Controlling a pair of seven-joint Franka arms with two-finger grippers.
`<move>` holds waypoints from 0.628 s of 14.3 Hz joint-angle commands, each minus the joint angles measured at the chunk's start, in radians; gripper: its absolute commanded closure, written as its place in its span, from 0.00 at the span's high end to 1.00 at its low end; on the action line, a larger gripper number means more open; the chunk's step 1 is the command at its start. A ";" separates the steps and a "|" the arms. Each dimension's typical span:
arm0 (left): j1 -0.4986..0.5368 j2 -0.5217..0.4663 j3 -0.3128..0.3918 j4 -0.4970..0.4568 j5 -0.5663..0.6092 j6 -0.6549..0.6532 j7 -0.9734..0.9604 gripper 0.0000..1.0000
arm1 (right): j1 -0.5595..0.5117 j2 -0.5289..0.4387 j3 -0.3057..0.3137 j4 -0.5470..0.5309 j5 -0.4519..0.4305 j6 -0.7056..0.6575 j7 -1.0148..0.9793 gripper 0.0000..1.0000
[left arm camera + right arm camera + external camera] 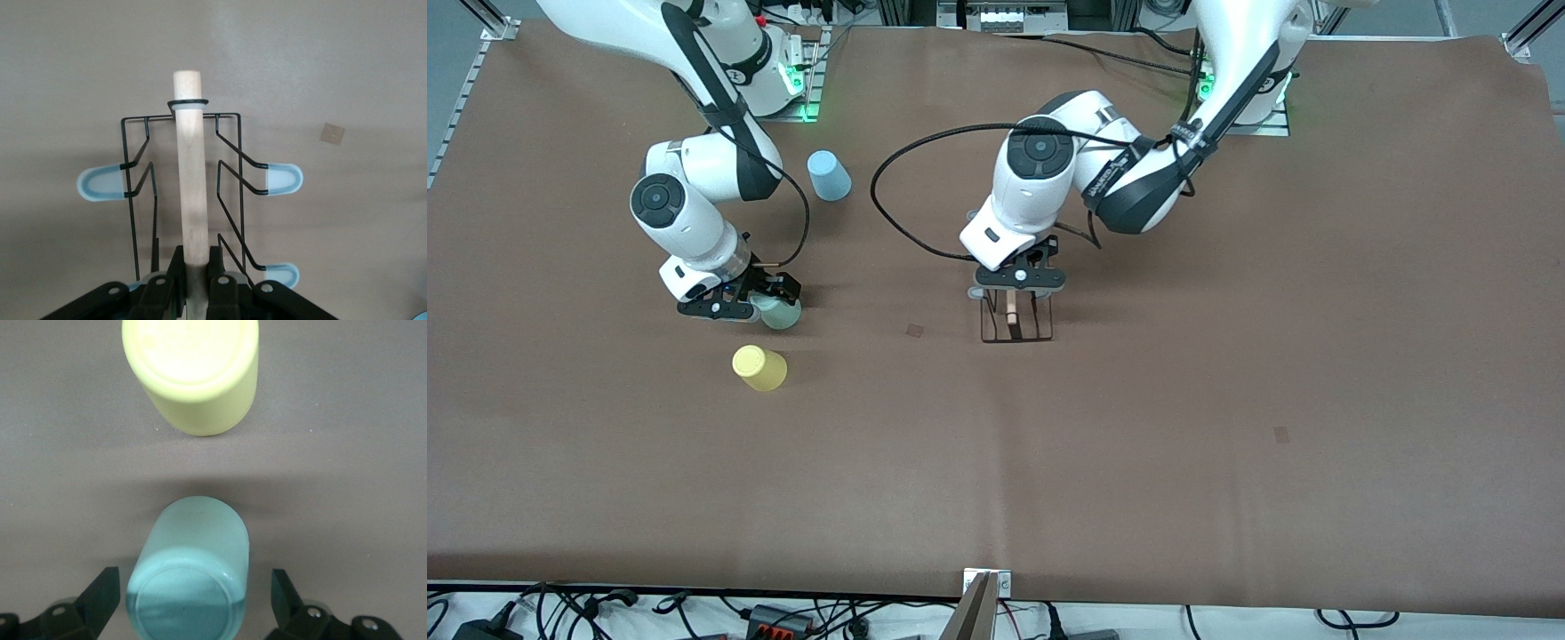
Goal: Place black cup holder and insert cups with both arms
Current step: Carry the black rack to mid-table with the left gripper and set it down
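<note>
In the right wrist view the sides of the mint cup sit between my open fingers, so it is now time to close my right gripper on the cup.
The black cup holder (1017, 325) is near the table's middle, and my left gripper (1016, 298) is shut on its wooden rod handle (191, 180). In the left wrist view the gripper (193, 265) clamps the rod, with the wire frame (230, 167) and pale-tipped prongs (283, 178) on both sides. I cannot tell whether the rack touches the table. My right gripper (775, 307) is open around the mint green cup (781, 313), which stands upside down. In the right wrist view the gripper (193, 595) has a gap between each finger and the mint cup (190, 567).
The yellow cup (760, 368) stands upside down just nearer the front camera than the mint cup, also in the right wrist view (193, 373). The light blue cup (829, 175) stands farther back. Small tape squares (915, 330) (1281, 434) mark the brown table.
</note>
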 commanded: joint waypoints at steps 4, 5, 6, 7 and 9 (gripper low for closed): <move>-0.011 0.030 0.007 0.045 0.024 -0.006 -0.023 0.57 | 0.012 -0.004 -0.005 0.008 0.008 -0.006 0.011 0.47; -0.009 0.027 0.007 0.045 0.029 -0.008 -0.012 1.00 | 0.012 -0.010 -0.005 0.009 0.008 -0.012 0.005 0.26; 0.000 0.020 0.005 0.048 0.053 -0.011 -0.012 1.00 | 0.012 -0.018 -0.005 0.011 0.008 -0.012 -0.003 0.13; 0.011 0.000 0.004 0.048 0.071 -0.029 -0.006 1.00 | 0.012 -0.027 -0.005 0.011 0.008 -0.017 -0.014 0.06; 0.038 -0.072 0.004 0.054 0.075 -0.168 0.058 1.00 | 0.012 -0.059 -0.005 0.043 0.002 -0.108 -0.023 0.03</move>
